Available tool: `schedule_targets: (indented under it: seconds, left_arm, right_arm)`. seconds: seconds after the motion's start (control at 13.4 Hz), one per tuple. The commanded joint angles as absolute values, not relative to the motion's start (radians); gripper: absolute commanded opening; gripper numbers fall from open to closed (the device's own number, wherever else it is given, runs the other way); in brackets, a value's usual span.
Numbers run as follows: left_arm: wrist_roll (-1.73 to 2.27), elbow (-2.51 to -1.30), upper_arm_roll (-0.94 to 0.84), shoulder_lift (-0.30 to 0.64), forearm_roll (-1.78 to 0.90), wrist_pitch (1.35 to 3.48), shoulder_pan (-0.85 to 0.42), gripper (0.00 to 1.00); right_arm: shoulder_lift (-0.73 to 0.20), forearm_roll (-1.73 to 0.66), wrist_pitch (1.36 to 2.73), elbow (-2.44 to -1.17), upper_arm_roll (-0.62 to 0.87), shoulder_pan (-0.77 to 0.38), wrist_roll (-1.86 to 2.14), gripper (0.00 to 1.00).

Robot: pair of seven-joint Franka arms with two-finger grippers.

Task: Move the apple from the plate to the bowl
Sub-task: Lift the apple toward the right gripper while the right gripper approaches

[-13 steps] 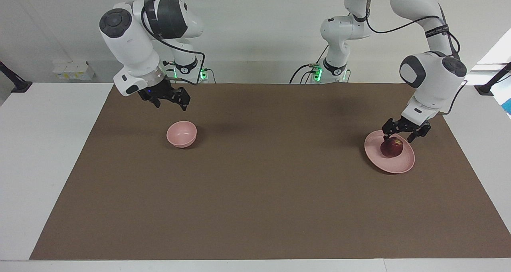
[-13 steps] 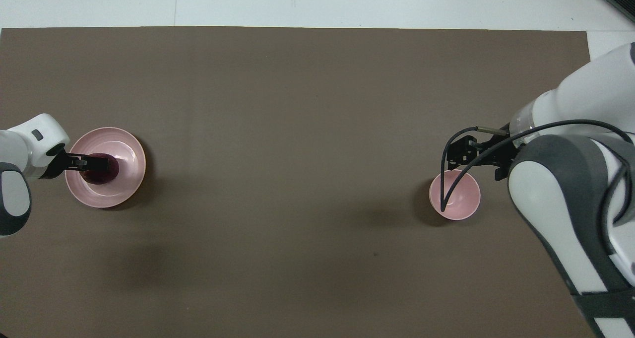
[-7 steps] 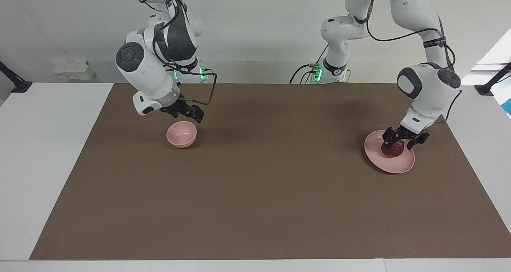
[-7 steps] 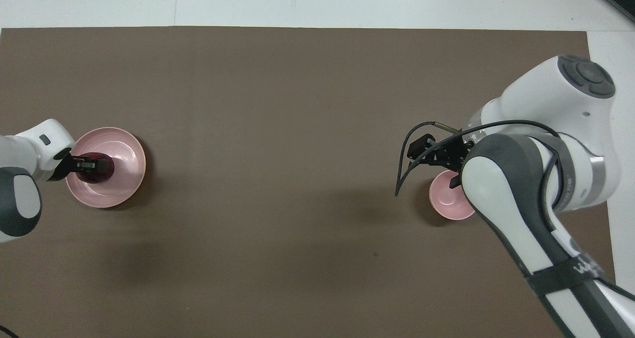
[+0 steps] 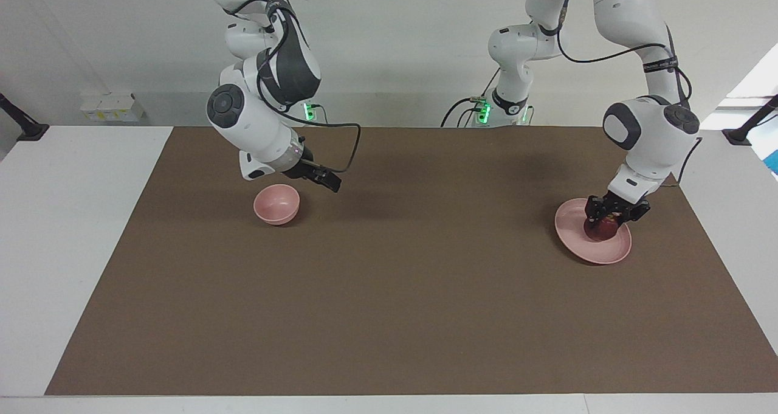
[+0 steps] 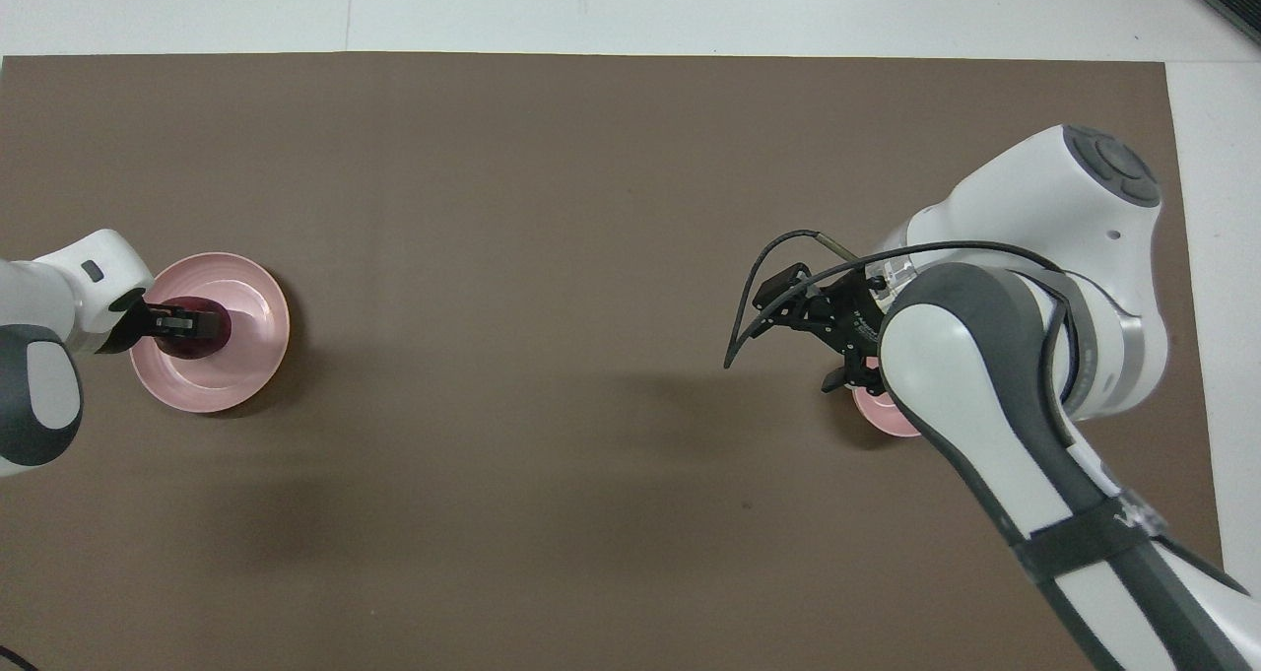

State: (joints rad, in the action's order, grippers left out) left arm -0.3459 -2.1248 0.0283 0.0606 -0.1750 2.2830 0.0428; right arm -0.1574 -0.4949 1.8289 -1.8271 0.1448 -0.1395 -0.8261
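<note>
My right gripper should next grab the apple [image 5: 599, 231] by its end that sticks out past my left gripper's fingers.
The dark red apple [image 5: 599, 231] lies on the pale pink plate [image 5: 598, 253] near the left arm's end of the table. My left gripper [image 5: 612, 217] is down on the plate with its fingers closed around the apple; it also shows in the overhead view [image 6: 185, 324] over the apple [image 6: 202, 345] and plate [image 6: 252, 326]. The small pink bowl [image 5: 276, 204] stands empty near the right arm's end. My right gripper [image 5: 328, 184] hangs open and empty in the air just beside the bowl, toward the table's middle. In the overhead view the right gripper [image 6: 803, 336] and arm cover most of the bowl [image 6: 877, 411].
A brown mat [image 5: 401, 280] covers the table between plate and bowl, with nothing else on it. White table [image 5: 67, 231] borders the mat at both ends. A black cable [image 5: 349, 152] loops from the right wrist.
My left gripper came down around the apple and its fingers drew in on it. My right arm swung from the bowl's outer side across it toward the table's middle.
</note>
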Motion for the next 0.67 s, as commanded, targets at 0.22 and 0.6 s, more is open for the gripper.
schedule_targets:
  seconds: [0.22,0.6]
  left_arm:
    - [-0.357,-2.123,0.037,-0.031,-0.576,2.194,-0.11,0.0]
    - [-0.359,-2.146,-0.049,-0.051,-0.938,2.241,-0.167,0.0]
  right_arm:
    - [-0.175,-0.747,1.904,-1.835,0.144,-0.192,-0.952,1.0]
    - [-0.209,-0.91,2.023,-1.833,0.144,-0.265,-1.047,1.0]
